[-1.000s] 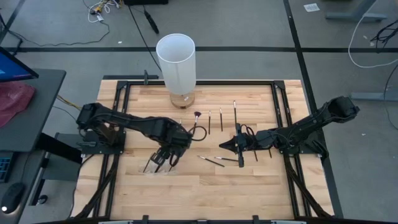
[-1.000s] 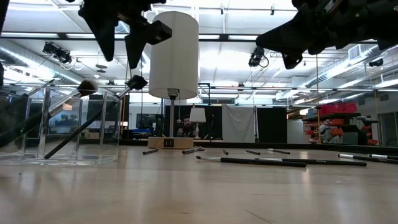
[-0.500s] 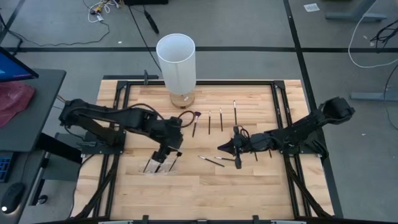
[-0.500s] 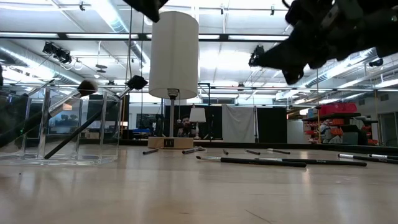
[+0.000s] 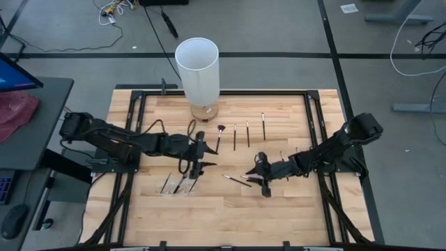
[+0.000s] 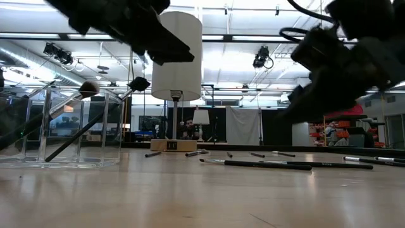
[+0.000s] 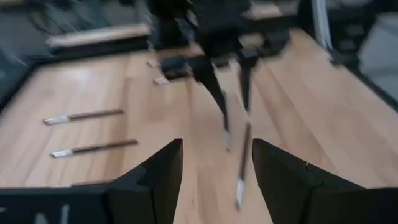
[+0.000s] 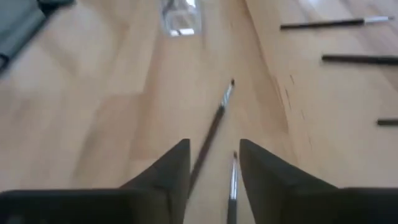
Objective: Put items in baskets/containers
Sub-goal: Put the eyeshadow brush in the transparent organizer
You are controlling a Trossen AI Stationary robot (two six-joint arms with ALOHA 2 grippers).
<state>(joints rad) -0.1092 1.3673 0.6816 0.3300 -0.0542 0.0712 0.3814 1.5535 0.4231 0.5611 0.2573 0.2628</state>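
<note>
The loose brush needs to go into the clear container [image 8: 180, 17], so the right gripper should next grab it by its dark handle just below the ferrule [image 8: 232, 208].
Two thin dark brushes [image 5: 237, 180] lie loose on the wooden table; in the right wrist view one brush [image 8: 214, 124] and another [image 8: 232, 183] lie just ahead of and between my fingers. My right gripper [image 5: 253, 174] [image 8: 214, 165] hangs low over their near ends, open, touching nothing. The clear container [image 5: 180, 185] [image 6: 63, 130] holds several brushes [image 6: 95, 117] that lean against its walls. My left gripper [image 5: 205, 157] [image 7: 214, 168] is open and empty above the table, beyond the container's far side, pointing toward the right arm. A few more brushes [image 5: 240, 134] lie in a row farther back.
A tall white cylinder lamp [image 5: 197, 66] stands on a wooden base at the table's far edge, behind the brush row. Bare wood stretches along the near edge [image 5: 230, 219]. The black frame [image 5: 317, 104] borders the tabletop.
My left gripper has risen from over the container and gone toward the table's far and right side, tipping from pointing down to nearly level. My right gripper has sunk toward the two loose brushes and shifted a little toward the near edge.
</note>
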